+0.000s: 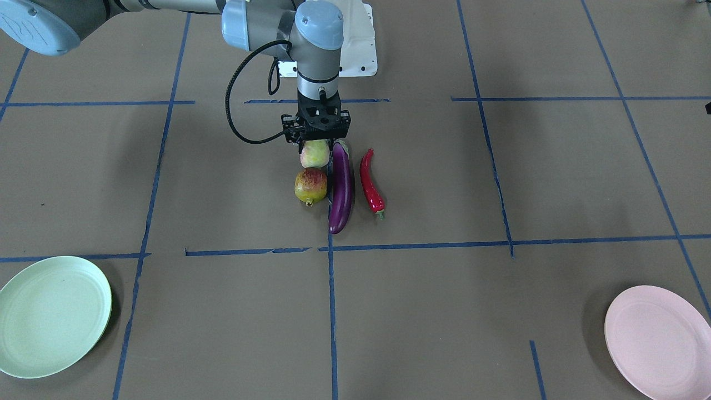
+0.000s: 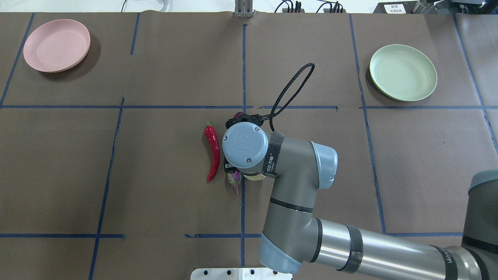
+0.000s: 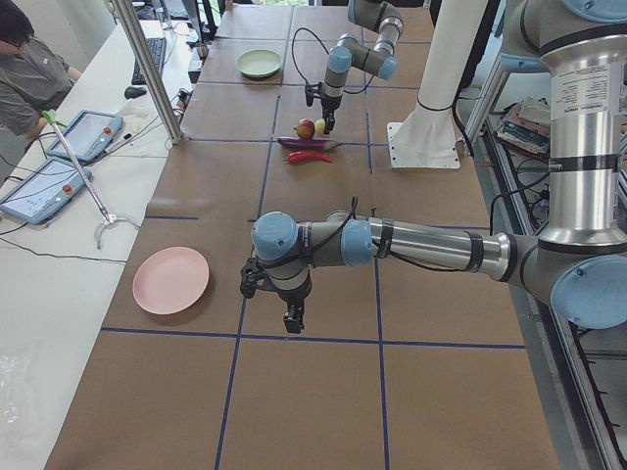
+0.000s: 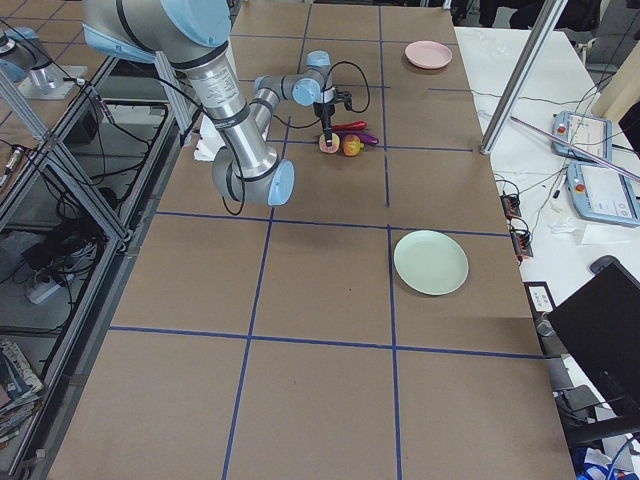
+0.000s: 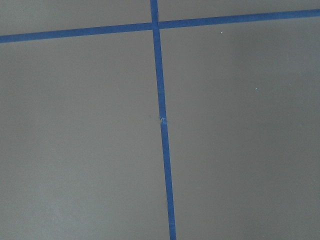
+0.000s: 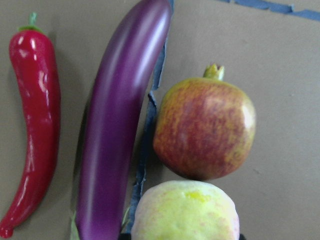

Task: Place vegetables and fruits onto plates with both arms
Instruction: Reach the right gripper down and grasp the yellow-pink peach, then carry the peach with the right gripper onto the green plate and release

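The peach (image 1: 315, 155) goes onto the pale green plate (image 1: 54, 317) next, so my right gripper, which already holds it by its rounded sides, needs to carry it over there.
My right gripper (image 1: 316, 140) hangs straight down over the pale green-pink peach (image 1: 315, 155), its jaws closed on either side of the fruit. The right wrist view shows the peach (image 6: 185, 212) close below and held between the fingertips. The red-yellow pomegranate (image 1: 310, 186) lies right next to the peach, the purple eggplant (image 1: 340, 191) beside both, then the red chili (image 1: 371, 180). The green plate (image 1: 53, 316) and pink plate (image 1: 661, 339) are empty. My left gripper (image 3: 292, 321) hovers over bare table beside the pink plate (image 3: 171, 280); I cannot tell whether it is open or shut.
The table is brown with blue tape lines (image 5: 162, 120). In the overhead view my right wrist (image 2: 245, 146) hides the fruits and most of the eggplant, leaving the chili (image 2: 212, 151) in sight. The white base (image 1: 355, 50) stands behind the produce. An operator (image 3: 29, 69) sits at a side desk.
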Available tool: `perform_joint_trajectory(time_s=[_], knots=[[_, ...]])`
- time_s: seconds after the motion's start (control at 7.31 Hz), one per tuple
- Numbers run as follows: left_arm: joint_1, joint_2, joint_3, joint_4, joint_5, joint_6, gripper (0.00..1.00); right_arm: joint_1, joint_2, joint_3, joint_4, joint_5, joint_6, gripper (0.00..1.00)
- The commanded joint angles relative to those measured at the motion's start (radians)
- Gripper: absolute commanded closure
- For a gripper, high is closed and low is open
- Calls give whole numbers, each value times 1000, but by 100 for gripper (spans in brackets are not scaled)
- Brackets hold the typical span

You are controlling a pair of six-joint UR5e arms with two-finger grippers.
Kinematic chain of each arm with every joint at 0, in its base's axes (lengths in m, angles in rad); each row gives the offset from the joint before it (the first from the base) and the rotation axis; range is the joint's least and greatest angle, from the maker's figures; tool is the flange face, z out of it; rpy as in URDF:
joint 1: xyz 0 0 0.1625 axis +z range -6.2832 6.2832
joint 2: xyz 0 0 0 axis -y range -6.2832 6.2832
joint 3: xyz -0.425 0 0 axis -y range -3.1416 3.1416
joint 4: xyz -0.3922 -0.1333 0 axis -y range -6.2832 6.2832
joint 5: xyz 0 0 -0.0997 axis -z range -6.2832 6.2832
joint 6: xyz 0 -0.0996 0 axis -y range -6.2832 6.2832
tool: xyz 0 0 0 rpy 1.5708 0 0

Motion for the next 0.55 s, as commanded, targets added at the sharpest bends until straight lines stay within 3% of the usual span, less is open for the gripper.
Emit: perform_joint_trajectory(time_s=[0.0, 0.41], knots=[[1, 0, 3, 0, 0, 0, 0, 95, -20, 190, -192, 70, -133, 99], [3, 0, 9, -2, 0, 0, 0, 406, -99, 168, -187, 257, -557, 99]])
